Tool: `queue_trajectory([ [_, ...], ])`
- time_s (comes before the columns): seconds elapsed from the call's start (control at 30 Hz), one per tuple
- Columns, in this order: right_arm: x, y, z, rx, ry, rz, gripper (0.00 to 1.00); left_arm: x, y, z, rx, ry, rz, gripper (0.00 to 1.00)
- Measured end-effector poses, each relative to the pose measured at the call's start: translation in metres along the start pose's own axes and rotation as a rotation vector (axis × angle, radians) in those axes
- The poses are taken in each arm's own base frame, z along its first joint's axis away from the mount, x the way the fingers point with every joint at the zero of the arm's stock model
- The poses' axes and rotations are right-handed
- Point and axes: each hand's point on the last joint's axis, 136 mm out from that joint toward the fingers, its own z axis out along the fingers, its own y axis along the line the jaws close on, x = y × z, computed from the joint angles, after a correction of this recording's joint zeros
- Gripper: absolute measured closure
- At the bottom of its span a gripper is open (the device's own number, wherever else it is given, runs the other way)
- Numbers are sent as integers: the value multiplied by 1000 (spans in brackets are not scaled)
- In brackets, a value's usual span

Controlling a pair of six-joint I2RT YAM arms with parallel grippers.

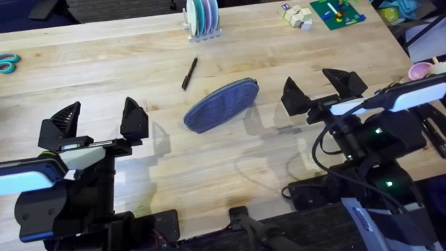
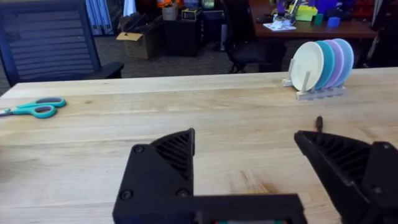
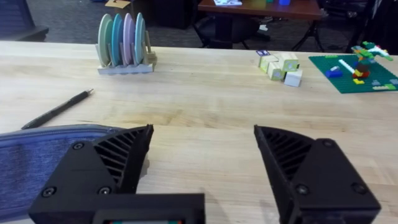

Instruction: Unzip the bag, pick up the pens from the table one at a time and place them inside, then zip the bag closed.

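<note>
The zipper has to be pulled open, so my left gripper will next grab the bag by its rounded end nearer the pen.
The blue-grey bag lies slanted in the middle of the table, its zipper line along the upper side. A slim black pen lies just beyond its left end, apart from it. My left gripper hovers open to the left of the bag, holding nothing. My right gripper stands open to the right of the bag's far end, also holding nothing. In the right wrist view the bag sits beside the gripper, with the pen farther off. The left wrist view has the gripper and the pen's tip.
Teal-handled scissors lie at the far left edge. A rack of coloured plates stands at the back. Small blocks and a green baseplate sit at the back right. A pink object is at the right edge.
</note>
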Motion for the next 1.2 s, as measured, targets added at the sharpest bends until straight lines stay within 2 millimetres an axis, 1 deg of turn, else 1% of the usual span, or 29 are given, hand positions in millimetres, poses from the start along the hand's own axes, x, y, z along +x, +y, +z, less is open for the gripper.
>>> queue_trajectory([
  [0.73, 1, 0, 0, -1, 4, 3, 5, 1, 0, 0, 0, 6, 8, 6],
  [0.83, 3, 4, -6, -20, 70, 7, 4, 6, 0, -3, 1, 62, 26, 7],
  [0.9, 4, 5, -11, -26, 114, 10, 5, -1, 0, -7, 2, 77, 49, 7],
  [0.97, -7, 6, -15, -30, 126, 10, 5, -16, 0, -12, 3, 72, 76, 7],
  [1.03, -26, 7, -21, -34, 120, 10, 5, -37, 0, -18, 3, 56, 103, 7],
  [1.13, -62, 8, -29, -40, 99, 0, 5, -71, 0, -26, 3, 39, 136, 7],
  [1.2, -80, 8, -31, -43, 106, -6, 5, -88, 0, -29, 3, 42, 147, 7],
])
